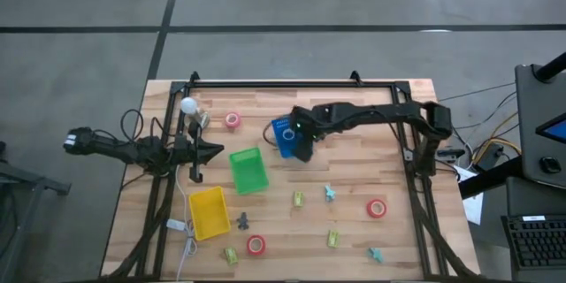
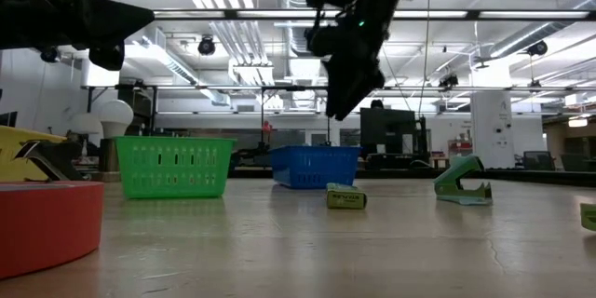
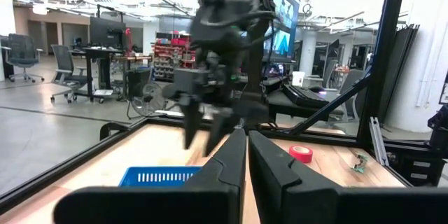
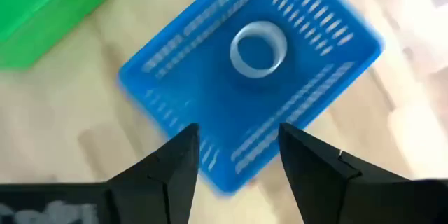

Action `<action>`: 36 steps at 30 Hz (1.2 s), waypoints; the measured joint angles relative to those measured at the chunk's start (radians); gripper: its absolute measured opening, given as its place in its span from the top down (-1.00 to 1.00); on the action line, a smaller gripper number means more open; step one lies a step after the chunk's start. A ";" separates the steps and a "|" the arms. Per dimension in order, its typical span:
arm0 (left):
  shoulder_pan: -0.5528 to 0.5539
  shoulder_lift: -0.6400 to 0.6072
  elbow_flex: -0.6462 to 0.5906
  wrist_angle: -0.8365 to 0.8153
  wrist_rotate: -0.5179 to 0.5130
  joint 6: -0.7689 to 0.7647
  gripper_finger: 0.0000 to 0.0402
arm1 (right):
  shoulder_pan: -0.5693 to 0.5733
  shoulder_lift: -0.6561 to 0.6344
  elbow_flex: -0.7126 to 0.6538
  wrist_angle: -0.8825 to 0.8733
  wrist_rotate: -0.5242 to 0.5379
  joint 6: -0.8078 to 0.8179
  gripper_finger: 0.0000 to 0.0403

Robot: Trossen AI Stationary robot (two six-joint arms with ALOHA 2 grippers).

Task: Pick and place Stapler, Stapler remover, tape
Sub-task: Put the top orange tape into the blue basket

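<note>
The red tape roll should go in the blue bin point(image 1: 285, 135), so my right gripper will next grab the roll by the side of its ring point(image 1: 383, 208).
My right gripper point(image 4: 238, 147) is open and hangs over the blue bin point(image 1: 285, 135), clear of it and empty. In the low view it point(image 2: 346, 102) is well above the bin point(image 2: 315, 166). A blue tape roll with a white core point(image 4: 257, 49) lies flat on the bin's floor. Red tape rolls lie flat on the table point(image 1: 233, 120), point(image 1: 377, 208), point(image 1: 256, 245). Yellow-green staplers point(image 1: 300, 199), point(image 1: 333, 239) and teal stapler removers point(image 1: 329, 193), point(image 1: 376, 254) lie on the near half. My left gripper point(image 3: 247, 147) is shut and waits at the table's left side point(image 1: 212, 152).
A green bin point(image 1: 248, 170) and a yellow bin point(image 1: 208, 212) stand left of the middle. A third stapler point(image 1: 230, 255) and a dark remover point(image 1: 242, 222) lie near the yellow bin. A white lamp point(image 1: 189, 106) and cables sit at the far left. Black frame rails border the table.
</note>
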 joint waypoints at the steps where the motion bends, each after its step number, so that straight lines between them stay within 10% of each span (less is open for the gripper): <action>1: 0.000 0.000 0.000 0.000 0.000 0.000 0.88 | 0.019 -0.017 -0.012 -0.007 0.001 0.005 0.05; 19: 0.000 0.003 0.000 -0.002 0.000 0.000 0.88 | 0.487 -0.404 -0.459 -0.050 -0.025 0.751 0.12; 36: 0.000 0.009 0.000 -0.001 0.000 0.000 0.88 | 0.858 -0.404 -0.577 -0.049 -0.031 1.332 0.25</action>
